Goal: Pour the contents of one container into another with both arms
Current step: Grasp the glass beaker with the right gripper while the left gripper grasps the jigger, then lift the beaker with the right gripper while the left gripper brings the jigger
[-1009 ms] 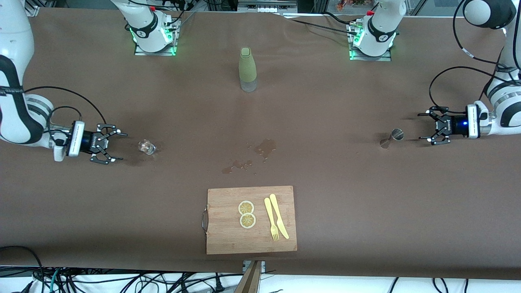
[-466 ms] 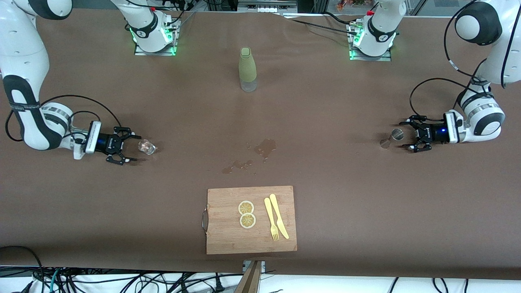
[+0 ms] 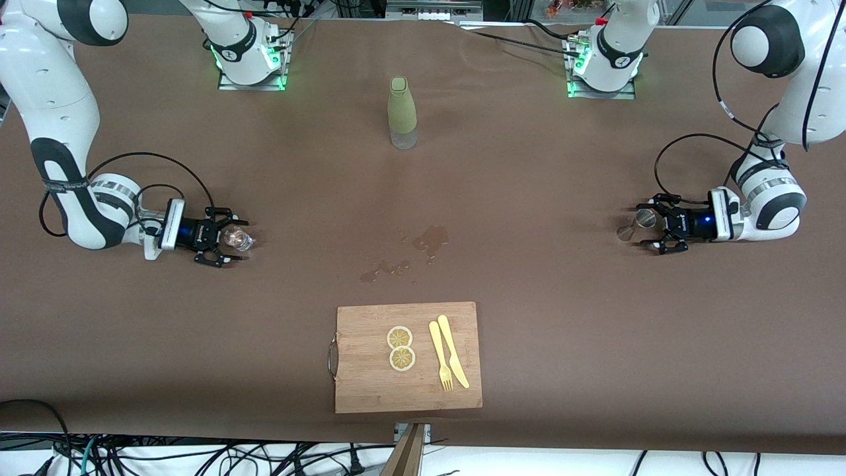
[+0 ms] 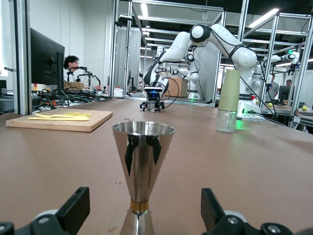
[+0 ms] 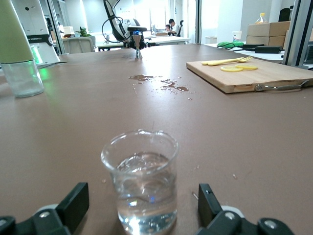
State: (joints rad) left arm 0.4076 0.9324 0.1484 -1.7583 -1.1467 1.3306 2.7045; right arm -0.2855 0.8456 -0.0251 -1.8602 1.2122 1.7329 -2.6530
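My left gripper is open, with the jigger's middle between its fingers in the left wrist view. It would hold the jigger if it closed now, so it needs to close on the jigger's narrow middle (image 4: pixel 139 205).
A small clear glass (image 3: pixel 242 240) holding water stands toward the right arm's end of the table. My right gripper (image 3: pixel 232 239) is low at the table and open, one finger on each side of the glass (image 5: pixel 142 181), apart from it. A steel cone-shaped jigger (image 3: pixel 638 222) stands upright toward the left arm's end. My left gripper (image 3: pixel 648 227) is open around it. In the left wrist view the jigger (image 4: pixel 142 156) stands between the black fingers (image 4: pixel 74 209) with a gap on both sides.
A tall green bottle (image 3: pixel 402 112) with a clear base stands at mid-table near the bases. A wet spill (image 3: pixel 429 239) marks the middle of the brown cloth. Nearer the front camera lies a wooden cutting board (image 3: pixel 370 383) with two lemon slices, a yellow fork and a knife.
Both arms have reached toward the table's middle. The right gripper now has the glass between its fingers, and the left gripper has moved in around the jigger, still open. Neither container has moved.
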